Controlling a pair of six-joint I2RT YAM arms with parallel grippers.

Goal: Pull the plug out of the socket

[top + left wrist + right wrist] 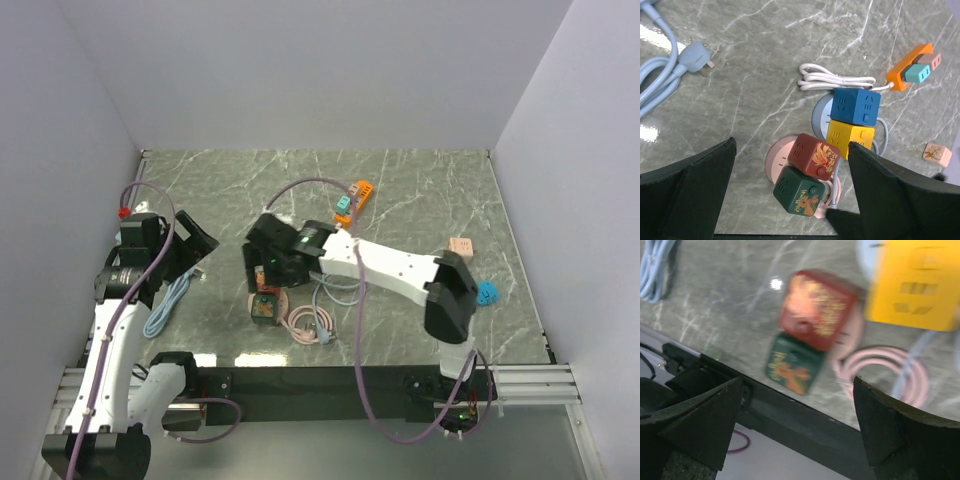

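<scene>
The green cube plug needs to come off the pink socket [776, 162], so my right gripper should next grab it by the sides on either side of its decorated side [799, 191].
A red cube plug [815, 155] and a green cube plug [800, 190] sit together on a round pink socket [776, 162]. A blue cube [856, 106] and a yellow cube [850, 136] sit on a round grey socket [819, 114]. My right gripper [262, 262] is open and hovers just above the cubes. Its blurred wrist view shows the red cube [815, 307] and green cube [792, 365] ahead of the open gripper [798, 382]. My left gripper [200, 243] is open and empty, to the left of the cubes; in the left wrist view the left gripper [791, 145] frames them from a distance.
An orange power strip [358, 195] with teal and pink plugs lies behind the cubes. A coiled pink cable [312, 325] lies near the front edge. A light blue cable [170, 305] with a loose plug [692, 56] lies at the left. A pink cube [460, 246] and a blue object [487, 293] lie at the right.
</scene>
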